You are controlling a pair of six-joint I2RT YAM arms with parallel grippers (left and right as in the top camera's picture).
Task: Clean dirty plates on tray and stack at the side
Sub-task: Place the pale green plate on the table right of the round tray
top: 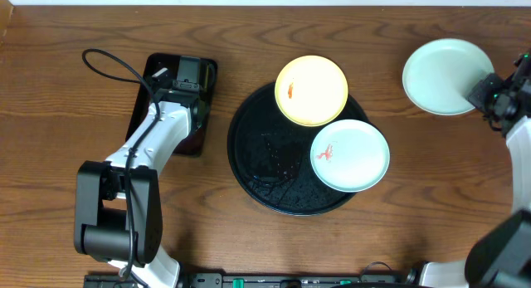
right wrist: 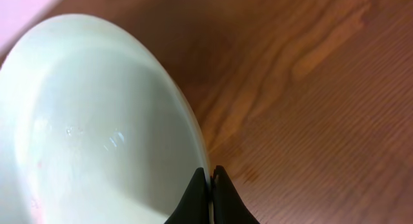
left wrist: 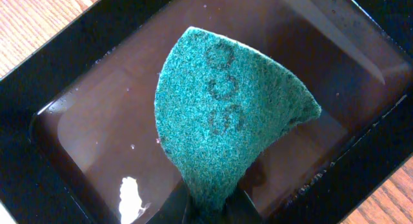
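Note:
The mint-blue plate's lower edge is still above the wooden tabletop. I need to lower the plate before my right gripper lets go of it.
On the round black tray (top: pixel 257 159) lie a pale yellow plate (top: pixel 311 90) and a mint-blue plate (top: pixel 350 155), each with a red-orange smear. A second mint-blue plate (top: pixel 441 75) (right wrist: pixel 90 127) is held up over the wood at the far right, and my right gripper (top: pixel 484 95) (right wrist: pixel 210 175) is shut on its rim. My left gripper (top: pixel 184 82) (left wrist: pixel 213 208) is shut on a green scouring pad (left wrist: pixel 226 114) that hangs over the water in the small rectangular black tray (left wrist: pixel 58 75).
The rectangular black tray (top: pixel 207 93) stands left of the round tray and holds brownish water. Bare wooden table (top: pixel 431 180) lies around both trays. A black cable (top: pixel 112 64) loops over the left arm.

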